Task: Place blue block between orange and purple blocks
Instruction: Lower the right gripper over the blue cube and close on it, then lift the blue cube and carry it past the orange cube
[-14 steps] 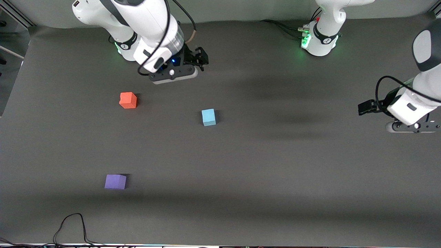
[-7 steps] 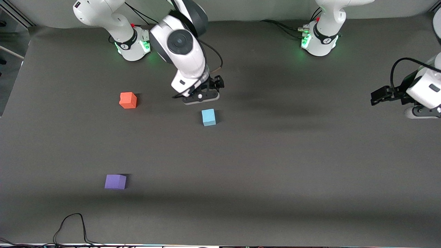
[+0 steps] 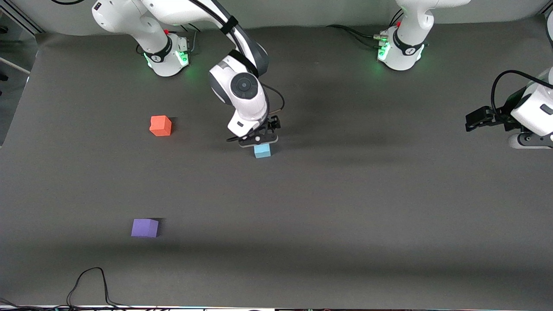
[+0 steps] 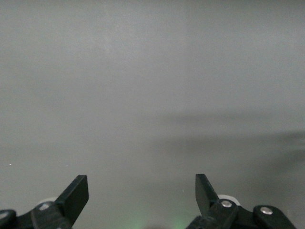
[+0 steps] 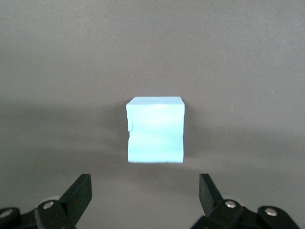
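Observation:
The blue block (image 3: 262, 150) goes between the orange and purple blocks, so my right gripper should next grab its opposite sides.
The light blue block (image 3: 262, 150) sits on the dark mat near the table's middle. My right gripper (image 3: 258, 140) hangs just over it, open and empty. In the right wrist view the blue block (image 5: 155, 130) lies ahead of the open fingertips (image 5: 78, 193), apart from them. The orange block (image 3: 160, 125) sits toward the right arm's end. The purple block (image 3: 144, 227) lies nearer the front camera than the orange one. My left gripper (image 3: 475, 119) waits open over the left arm's end of the table, its fingers (image 4: 76, 195) over bare mat.
A black cable (image 3: 88, 283) loops on the mat near the front edge, nearer the camera than the purple block. The arms' bases (image 3: 166, 56) stand along the table's back edge.
My right arm has swung from near its base out and down over the blue block. My left arm has drawn a little toward its end of the table. The blocks have not moved.

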